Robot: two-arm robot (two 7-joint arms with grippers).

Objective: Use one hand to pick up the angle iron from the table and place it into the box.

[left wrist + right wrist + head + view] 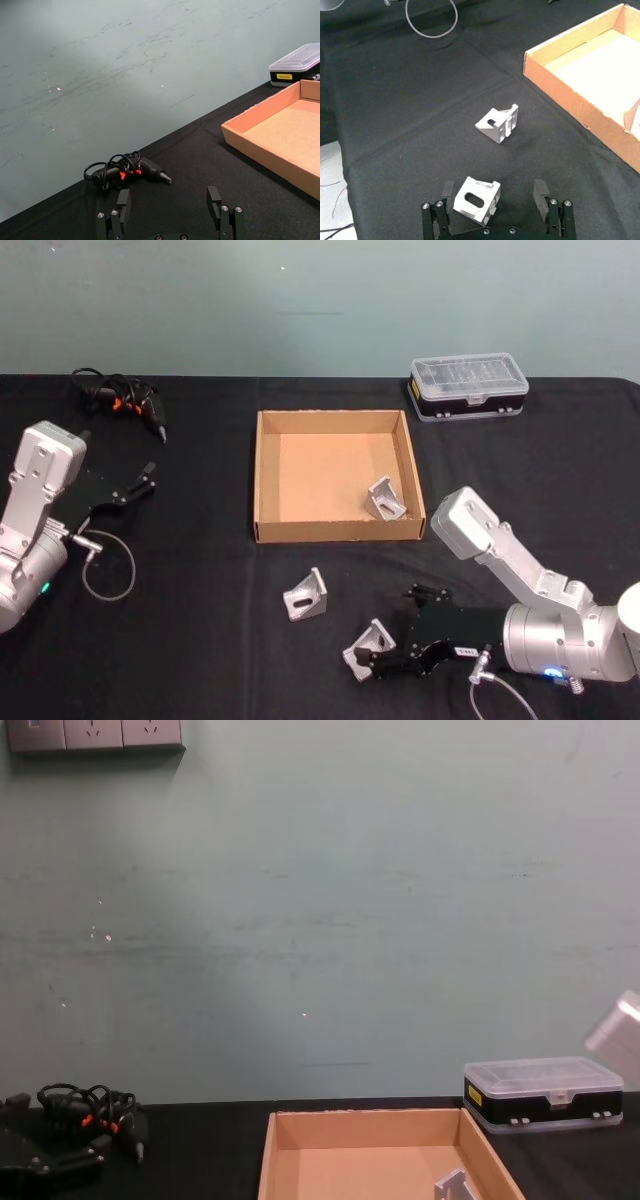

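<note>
The robot should next place the grey angle iron into the cardboard box (605,70), so the right gripper needs to grab it by its ribbed end (493,204).
Three grey metal angle irons show. One angle iron (385,498) lies inside the tan cardboard box (266,475), near its front right corner. A second angle iron (305,594) rests on the black table (200,640) in front of the box. The third angle iron (362,648) (477,200) lies farther front, between the fingers of my right gripper (376,660) (494,195), which is open and low over the table; the piece sits close to one finger (447,195). My left gripper (135,485) (169,202) is open at the far left, holding nothing.
A clear-lidded plastic case (468,387) stands behind the box's right corner. A black tool with coiled cable (125,400) lies at the back left. A grey cable loop (108,565) lies by my left arm.
</note>
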